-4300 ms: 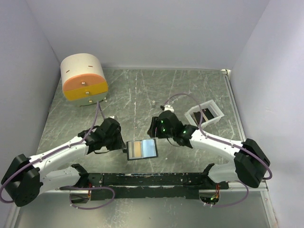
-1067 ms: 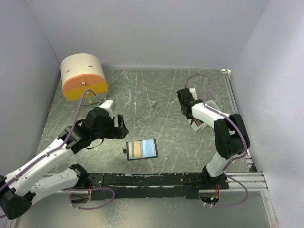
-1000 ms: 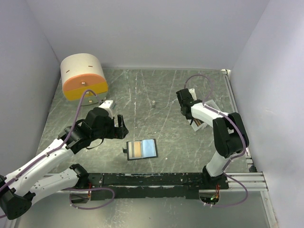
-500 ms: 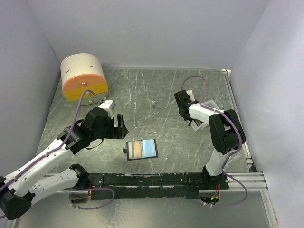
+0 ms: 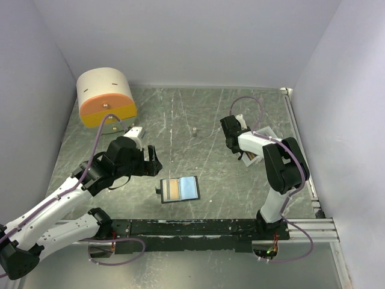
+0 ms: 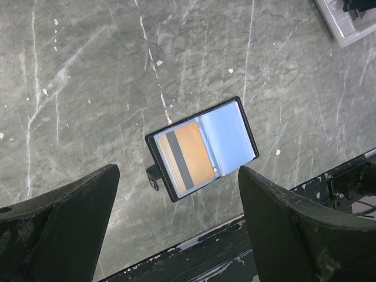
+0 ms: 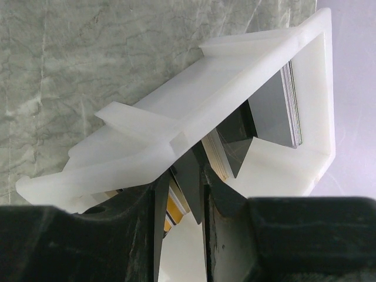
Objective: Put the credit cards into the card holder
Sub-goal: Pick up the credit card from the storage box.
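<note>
The dark credit card's corner (image 7: pixel 192 198) stands edge-on between my right gripper's narrow fingers, so it is time to close now, as that would catch the card.
The card holder (image 5: pixel 179 189) lies open on the table, a gold-orange credit card (image 6: pixel 187 158) with a dark stripe in its left pocket and a bluish pocket on the right. My left gripper (image 5: pixel 150 161) hovers up and left of it, open wide, and nothing sits between its fingers (image 6: pixel 59 226). My right gripper (image 7: pixel 183 214) reaches into the white tray (image 7: pixel 194 111). Its jaws stand narrowly apart around the corner of a dark credit card (image 7: pixel 192 179), with gold-striped cards (image 7: pixel 174 207) against the left finger. More grey cards (image 7: pixel 276 114) lean at the tray's far end.
A round cream-and-orange drawer box (image 5: pixel 106 99) stands at the back left. A small white peg (image 5: pixel 194 130) sits mid-table. The black rail (image 5: pixel 198 227) runs along the near edge. The right arm covers most of the white tray (image 5: pixel 265 132) near the right wall.
The right arm swung from the card holder to the tray and over the last second edged a little left there. The left arm lifted away from the holder earlier and now holds still.
</note>
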Controlling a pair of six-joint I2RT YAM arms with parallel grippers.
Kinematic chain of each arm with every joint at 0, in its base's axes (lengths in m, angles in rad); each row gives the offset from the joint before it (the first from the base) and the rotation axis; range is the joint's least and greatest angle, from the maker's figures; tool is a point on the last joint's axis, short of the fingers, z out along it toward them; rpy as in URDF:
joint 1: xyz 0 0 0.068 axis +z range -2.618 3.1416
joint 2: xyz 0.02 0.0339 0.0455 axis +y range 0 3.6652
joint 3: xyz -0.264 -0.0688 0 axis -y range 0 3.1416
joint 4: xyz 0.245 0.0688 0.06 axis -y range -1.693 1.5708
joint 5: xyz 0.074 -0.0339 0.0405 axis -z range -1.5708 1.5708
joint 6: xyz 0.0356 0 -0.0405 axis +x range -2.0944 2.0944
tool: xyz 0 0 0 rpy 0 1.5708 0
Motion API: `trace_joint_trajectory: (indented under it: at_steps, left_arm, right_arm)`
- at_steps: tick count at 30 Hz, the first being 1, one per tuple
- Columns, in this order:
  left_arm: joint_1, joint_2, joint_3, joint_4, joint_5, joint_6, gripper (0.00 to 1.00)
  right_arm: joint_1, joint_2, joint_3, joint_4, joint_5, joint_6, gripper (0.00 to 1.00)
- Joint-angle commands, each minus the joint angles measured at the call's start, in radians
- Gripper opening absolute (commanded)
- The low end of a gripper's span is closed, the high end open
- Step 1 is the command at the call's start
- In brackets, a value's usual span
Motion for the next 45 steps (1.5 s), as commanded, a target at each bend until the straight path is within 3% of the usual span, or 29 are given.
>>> trace_joint_trajectory:
  at_steps: [1, 6, 14, 30, 40, 45]
  left_arm:
    - [-0.001, -0.012, 0.001, 0.001, 0.002, 0.011, 0.93]
    - [0.0, -0.016, -0.002, 0.001, 0.0, 0.012, 0.93]
    - [-0.001, -0.019, 0.0, 0.0, -0.002, 0.012, 0.93]
    - [-0.001, -0.029, -0.005, -0.005, -0.034, -0.002, 0.92]
    - [-0.001, -0.009, -0.019, -0.012, -0.05, -0.057, 0.87]
    - [0.0, 0.048, -0.049, -0.001, 0.013, -0.12, 0.82]
  right_arm:
    - [0.005, 0.033, -0.009, 0.002, -0.007, 0.001, 0.29]
    - [0.005, 0.04, -0.009, 0.0, -0.001, -0.003, 0.24]
    - [0.006, 0.02, -0.009, 0.008, 0.027, -0.018, 0.0]
    - [0.096, -0.113, 0.106, -0.188, 0.062, 0.016, 0.0]
    - [0.124, -0.345, 0.127, -0.301, -0.12, 0.077, 0.0]
    - [0.137, -0.484, 0.116, -0.29, -0.275, 0.126, 0.0]
